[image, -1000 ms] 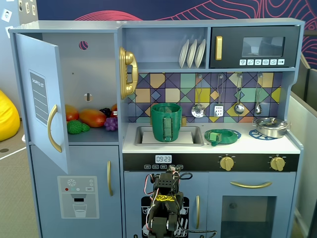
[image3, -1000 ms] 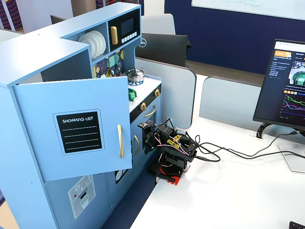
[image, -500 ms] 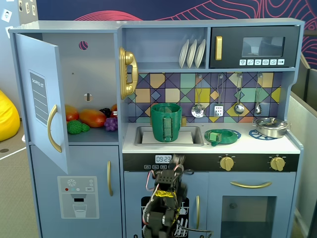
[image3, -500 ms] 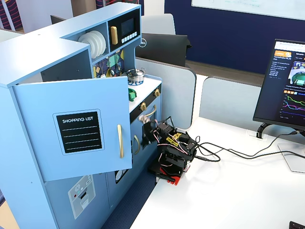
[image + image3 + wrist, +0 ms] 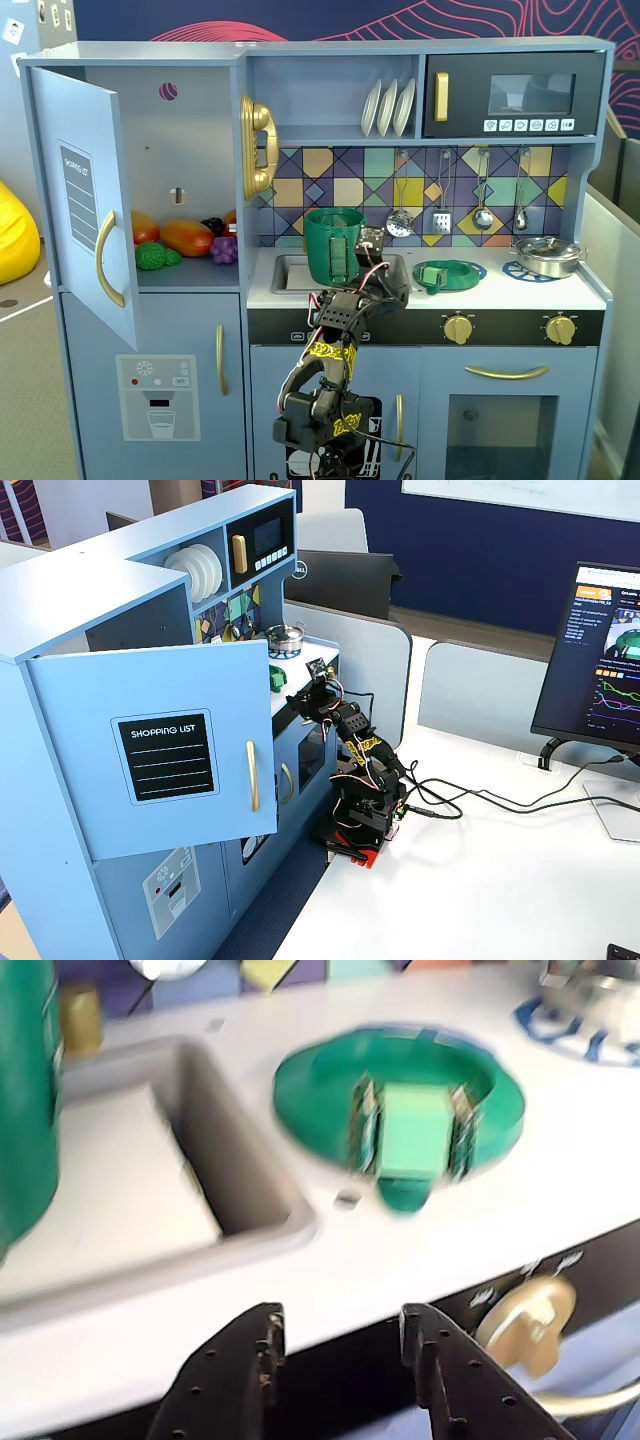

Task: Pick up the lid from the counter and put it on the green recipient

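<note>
The lid's wide disc (image 5: 462,275) lies flat on the counter. The gripper grabs the lid's light-green square knob next, to pick up the lid.
The lid (image 5: 318,1098) is a flat green disc with a lighter-green square knob, lying on the white counter (image 5: 560,1190) over a blue burner print; it also shows in a fixed view (image 5: 462,275). The green recipient (image 5: 335,245), a tall dark-green pot, stands in the sink; its side fills the left edge of the wrist view (image 5: 25,1090). My gripper (image 5: 342,1325) is open and empty, at the counter's front edge, short of the lid. The arm reaches up in front of the kitchen in a fixed view (image 5: 385,290). In another fixed view (image 5: 305,695) the pot is hidden behind the open door.
A grey sink basin (image 5: 200,1175) lies left of the lid. A shiny silver pan (image 5: 547,256) sits on the right burner. A yellow oven dial (image 5: 525,1325) is below the counter edge. The fridge door (image 5: 90,200) stands open at the left. Utensils hang on the back wall.
</note>
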